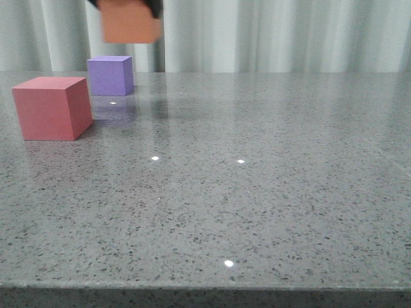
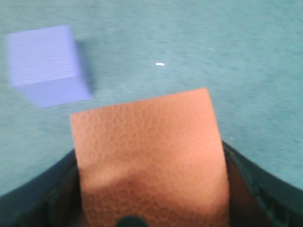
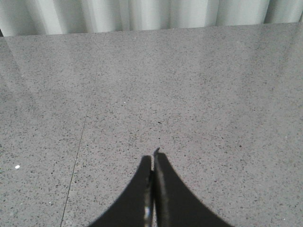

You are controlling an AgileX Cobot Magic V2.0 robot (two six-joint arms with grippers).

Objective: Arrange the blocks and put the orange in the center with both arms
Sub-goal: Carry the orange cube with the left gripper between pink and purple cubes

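I should keep my left gripper closed on the orange cube and first lower it about 11 cm and move it about 7 cm across, into the gap between the pink and purple cubes, letting go only once it is on the tabletop. The cube hangs high above the table in the front view.
My left gripper [image 1: 127, 4] is shut on the orange cube [image 1: 130, 22] and holds it high above the table at the far left; only the finger ends show at the top edge of the front view. In the left wrist view the orange cube [image 2: 149, 158] fills the space between the black fingers [image 2: 255, 184]. The purple cube [image 1: 110, 75] sits on the table below and behind it and also shows in the left wrist view [image 2: 45, 64]. The red-pink cube [image 1: 52, 107] sits nearer, at the left. My right gripper [image 3: 153, 158] is shut and empty over bare table.
The grey speckled table [image 1: 257, 192] stretches to the right and front. A pale curtain [image 1: 289, 32] hangs behind the far edge. The table's front edge runs along the bottom of the front view.
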